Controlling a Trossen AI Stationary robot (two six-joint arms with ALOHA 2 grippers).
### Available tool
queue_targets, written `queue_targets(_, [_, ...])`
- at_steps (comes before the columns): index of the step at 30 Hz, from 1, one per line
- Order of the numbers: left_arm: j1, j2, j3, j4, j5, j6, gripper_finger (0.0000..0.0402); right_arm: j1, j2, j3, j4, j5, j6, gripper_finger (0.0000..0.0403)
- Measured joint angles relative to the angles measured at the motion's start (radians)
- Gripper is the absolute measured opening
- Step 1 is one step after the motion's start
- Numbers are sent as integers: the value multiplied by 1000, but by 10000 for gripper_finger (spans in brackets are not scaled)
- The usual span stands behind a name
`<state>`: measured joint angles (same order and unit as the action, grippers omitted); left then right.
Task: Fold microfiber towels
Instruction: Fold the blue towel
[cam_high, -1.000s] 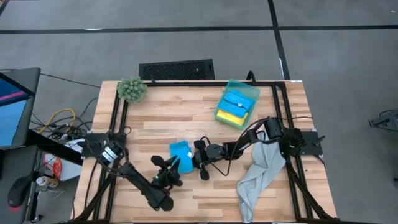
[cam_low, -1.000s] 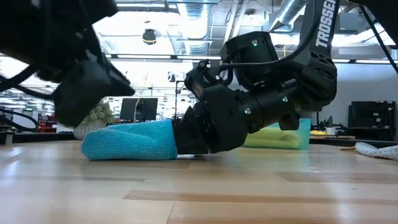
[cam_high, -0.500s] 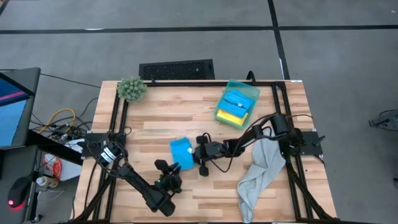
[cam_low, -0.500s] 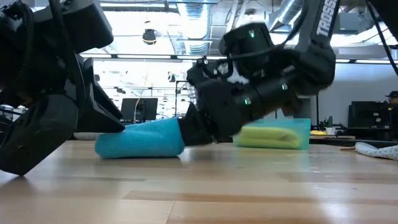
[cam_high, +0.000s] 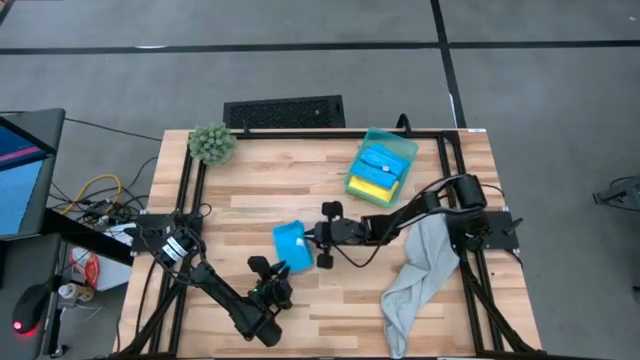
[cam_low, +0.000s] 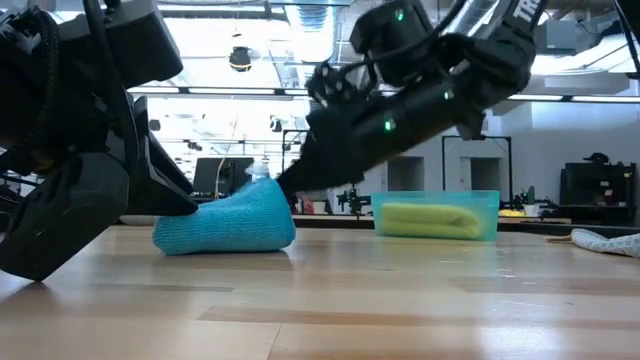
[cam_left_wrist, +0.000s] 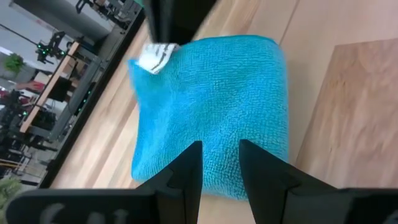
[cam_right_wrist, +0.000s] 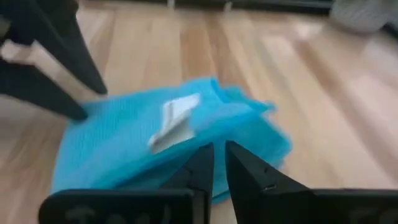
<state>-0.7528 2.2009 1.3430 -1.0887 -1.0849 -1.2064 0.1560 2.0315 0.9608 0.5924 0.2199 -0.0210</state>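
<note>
I should fold the towel neatly, so my left gripper should next grab its folded edge (cam_left_wrist: 217, 180) opposite the white tag.
A folded blue towel (cam_high: 291, 245) lies on the wooden table, a white tag (cam_right_wrist: 174, 121) on its top. My right gripper (cam_high: 315, 240) comes at its right edge, its fingers nearly together on the cloth. My left gripper (cam_high: 277, 272) stands at the towel's near edge, open, with both fingertips over the cloth (cam_left_wrist: 211, 112). A translucent green bin (cam_high: 381, 168) at the far right holds a blue and a yellow folded towel. A pale grey towel (cam_high: 415, 278) lies crumpled near the right arm's base. My right gripper has the blue towel's raised right edge (cam_low: 268, 188), slanting down from the table's right. The fingers hide the place of contact, so one layer or several cannot be told. That edge stands up in a peak, and the rest of the towel lies on the table. My left gripper's fingertips (cam_left_wrist: 191, 155) rest against the towel's top just inside its near edge (cam_left_wrist: 217, 186), slanting down from the near side. The cloth shows in the gap between them and is not pinched. Here the towel lies flat on the table.
A fuzzy green ball-shaped plant (cam_high: 212, 143) stands at the far left corner. A black frame (cam_high: 440, 140) runs round the table's edges. Bare wood stretches between the blue towel and the far edge, and along the near edge.
My right gripper has risen and drawn a little toward the table's right, tipping more steeply. The towel's right edge has come up with it into a peak, while the rest stayed on the table. My left gripper has sunk slightly and turned, then kept still.
</note>
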Motion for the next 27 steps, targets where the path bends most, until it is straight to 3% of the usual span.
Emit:
queue_targets(4, [0, 0, 0, -4, 7, -7, 98, 3, -48, 0, -23, 64, -14, 65])
queue_targets(11, [0, 0, 0, -24, 8, -23, 98, 16, -82, 1, -34, 70, -57, 65])
queue_targets(15, [0, 0, 0, -26, 8, -29, 98, 25, -76, 1, 10, -51, -120, 65])
queue_targets(19, [0, 1, 9, -80, 13, -54, 98, 27, -3, 3, 108, -165, -129, 65])
queue_targets(24, [-13, 2, 40, -183, 1, -129, 98, 0, 145, 3, 224, -169, -84, 65])
queue_targets(27, [-25, 2, 50, -243, -57, -147, 98, -23, 203, 21, 247, -169, -31, 65])
